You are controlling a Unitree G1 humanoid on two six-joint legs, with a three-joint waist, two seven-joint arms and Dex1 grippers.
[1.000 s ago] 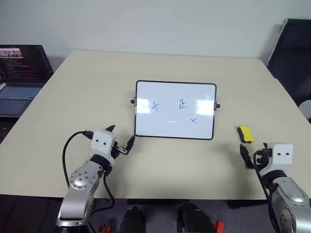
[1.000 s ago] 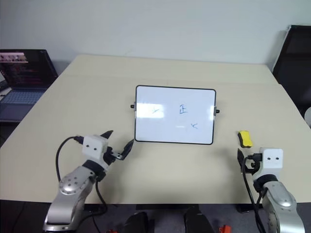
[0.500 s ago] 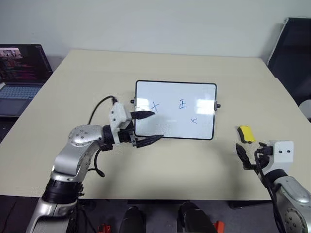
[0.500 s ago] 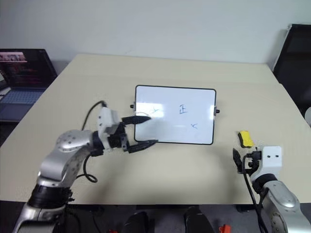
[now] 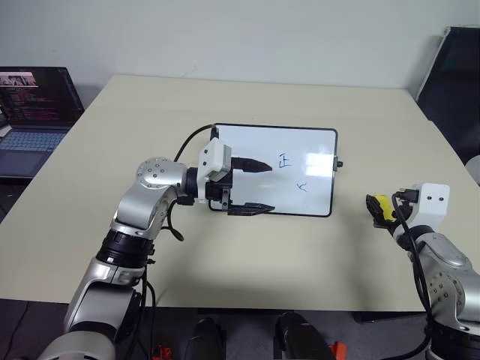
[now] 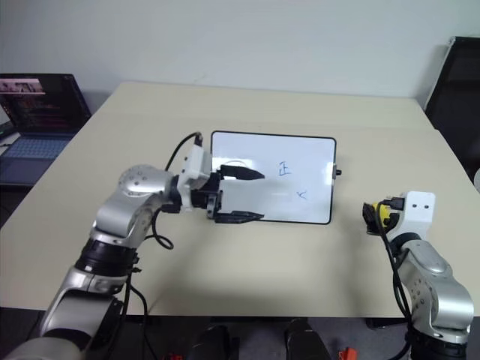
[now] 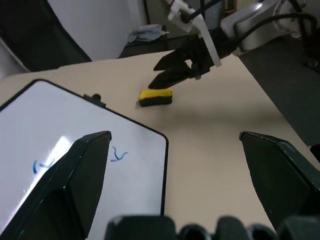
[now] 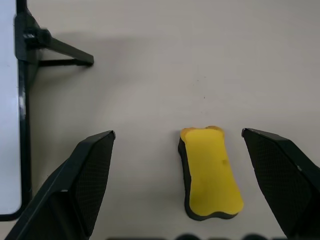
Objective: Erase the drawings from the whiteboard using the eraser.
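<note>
My right fingers stop above the yellow eraser (image 5: 384,206) (image 8: 210,172), so closing now would miss the eraser. My right gripper lowers first, then closes on the eraser.
The whiteboard (image 5: 304,146) stands propped on the table's middle. On it I see a boxy blue sign (image 5: 283,160) and a small check-like squiggle (image 5: 301,187); the cross is hidden behind my left gripper. My left gripper (image 5: 271,187) points right, open, over the board's left part with nothing between its fingers. The yellow eraser (image 8: 210,172) lies flat on the table right of the board. My right gripper (image 8: 178,132) is open with its fingers either side of the eraser, not clasping it. The left wrist view shows the eraser (image 7: 155,97) under the right gripper (image 7: 155,75).
An open laptop (image 5: 34,105) sits on a separate desk at the far left. A dark chair (image 5: 457,67) stands beyond the table's back right corner. The board's black stand leg (image 8: 55,47) sticks out behind it. Bare tabletop (image 5: 247,255) lies in front of the board.
My left arm swung up and to the right from the table's front to over the board, and its gripper turned to point right. My right gripper moved forward to the eraser.
</note>
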